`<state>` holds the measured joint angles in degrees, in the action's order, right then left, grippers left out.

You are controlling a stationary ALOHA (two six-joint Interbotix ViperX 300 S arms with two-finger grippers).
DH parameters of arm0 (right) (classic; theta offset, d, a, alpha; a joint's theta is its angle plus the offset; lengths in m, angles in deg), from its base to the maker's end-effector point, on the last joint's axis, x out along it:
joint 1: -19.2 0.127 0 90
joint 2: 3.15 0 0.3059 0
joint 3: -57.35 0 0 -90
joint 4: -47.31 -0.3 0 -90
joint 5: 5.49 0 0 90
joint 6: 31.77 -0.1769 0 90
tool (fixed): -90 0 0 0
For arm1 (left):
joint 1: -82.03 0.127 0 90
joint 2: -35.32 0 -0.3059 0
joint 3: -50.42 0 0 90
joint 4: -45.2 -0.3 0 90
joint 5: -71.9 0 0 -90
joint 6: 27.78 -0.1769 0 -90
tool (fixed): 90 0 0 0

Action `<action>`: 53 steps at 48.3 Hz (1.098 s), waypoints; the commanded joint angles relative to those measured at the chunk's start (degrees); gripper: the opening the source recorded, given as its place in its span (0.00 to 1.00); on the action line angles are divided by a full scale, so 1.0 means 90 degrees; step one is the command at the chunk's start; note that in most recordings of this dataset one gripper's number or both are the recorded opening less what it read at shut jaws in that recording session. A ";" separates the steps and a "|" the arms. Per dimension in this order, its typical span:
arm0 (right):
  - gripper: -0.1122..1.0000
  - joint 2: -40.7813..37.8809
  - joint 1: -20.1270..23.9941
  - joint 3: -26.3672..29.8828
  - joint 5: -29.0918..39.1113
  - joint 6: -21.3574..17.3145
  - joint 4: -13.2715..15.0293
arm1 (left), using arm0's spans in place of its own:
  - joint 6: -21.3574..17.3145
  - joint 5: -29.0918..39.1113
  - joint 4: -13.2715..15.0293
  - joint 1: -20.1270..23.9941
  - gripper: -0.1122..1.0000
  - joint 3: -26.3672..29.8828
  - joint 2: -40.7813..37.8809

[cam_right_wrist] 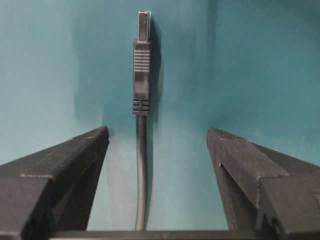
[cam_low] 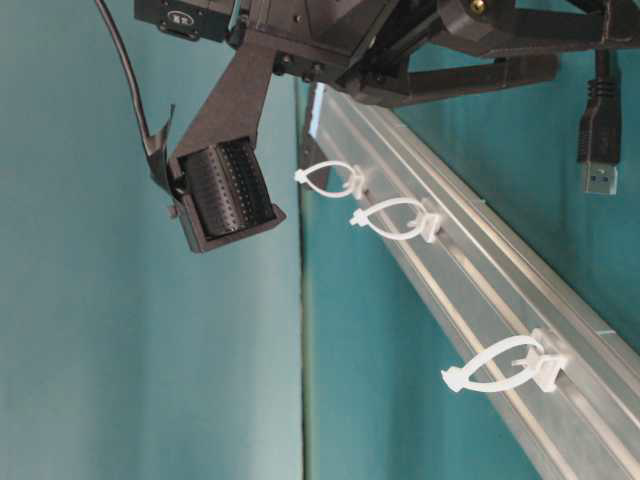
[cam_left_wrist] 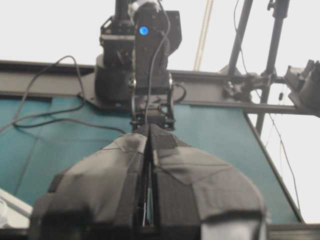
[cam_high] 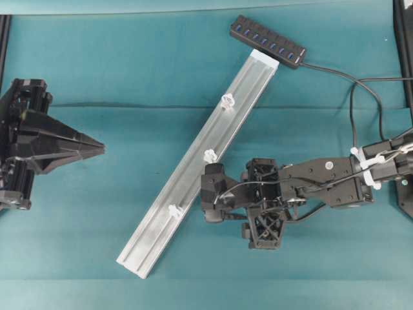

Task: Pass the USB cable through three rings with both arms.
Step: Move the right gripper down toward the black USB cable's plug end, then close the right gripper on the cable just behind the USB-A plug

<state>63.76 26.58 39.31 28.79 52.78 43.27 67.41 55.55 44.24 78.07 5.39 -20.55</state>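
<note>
I need to grip the cable next with my right gripper by its cord just behind the plug. That leaves the USB cable's plug free for the rings.
The USB cable's plug lies on the teal cloth between the jaws of my right gripper, which is open and touches nothing. The plug also shows in the table-level view. In the overhead view the cord runs from the hub toward the right arm, and the plug is hidden under it. My right gripper is just right of the rail. Three white rings sit along the rail, all empty. My left gripper is shut and empty at the far left.
The silver rail lies diagonally across the middle. The black hub with blue sockets sits at its upper end. Black frame posts stand at the right edge. The rings also show in the table-level view.
</note>
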 commanded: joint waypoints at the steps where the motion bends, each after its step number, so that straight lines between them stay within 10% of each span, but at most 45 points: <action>1: 0.82 -0.0068 0.0029 0.0098 0.0000 -0.0059 0.0010 | 0.0010 -0.0020 -0.0020 -0.0020 0.10 0.0068 -0.0010; 53: 0.74 -0.0371 0.0361 0.0313 0.0557 -0.0049 0.0000 | 0.0010 -0.0020 -0.0020 -0.0020 0.10 0.0039 0.0029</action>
<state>61.74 28.43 42.12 33.54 52.69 43.53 67.41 55.64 44.15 77.99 5.13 -20.38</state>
